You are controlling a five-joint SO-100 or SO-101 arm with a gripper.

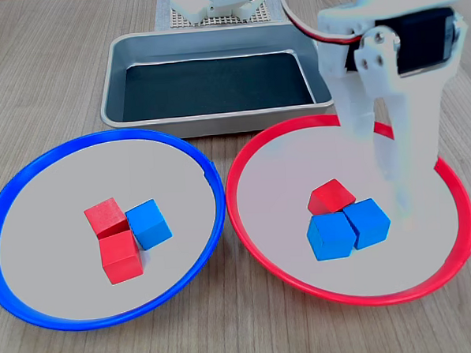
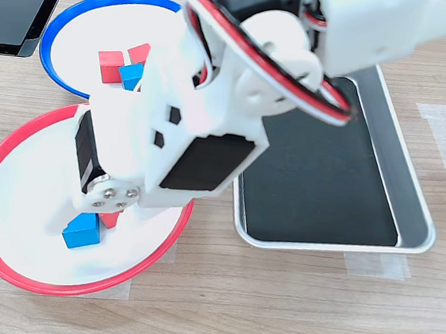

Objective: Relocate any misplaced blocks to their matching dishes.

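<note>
My gripper should grab the misplaced blue block by its sides next, so it can bring the block to the matching blue-rimmed dish.
The blue-rimmed dish [image 1: 30, 183] [image 2: 58, 26] holds two red blocks [image 1: 106, 216] [image 1: 121, 256] and one blue block [image 1: 150, 224]. In the red-rimmed dish [image 1: 255, 247] [image 2: 0, 159] a red block [image 1: 330, 196] sits against two blue blocks [image 1: 329, 236] [image 1: 367, 222]. My white gripper [image 1: 387, 180] hangs over the right part of the red-rimmed dish, just right of those blocks. Its fingers are parted and hold nothing. In the second exterior view the arm hides the fingers and most of the blocks; one blue block [image 2: 82, 232] and a bit of red block [image 2: 110, 220] show beneath it.
A rectangular grey metal tray [image 1: 113, 80] [image 2: 411, 203] with a dark floor lies behind the dishes, touching distance from their rims. The arm's base on a mesh pad [image 1: 219, 15] stands beyond it. A black flat device [image 2: 17, 2] sits at the second exterior view's top left.
</note>
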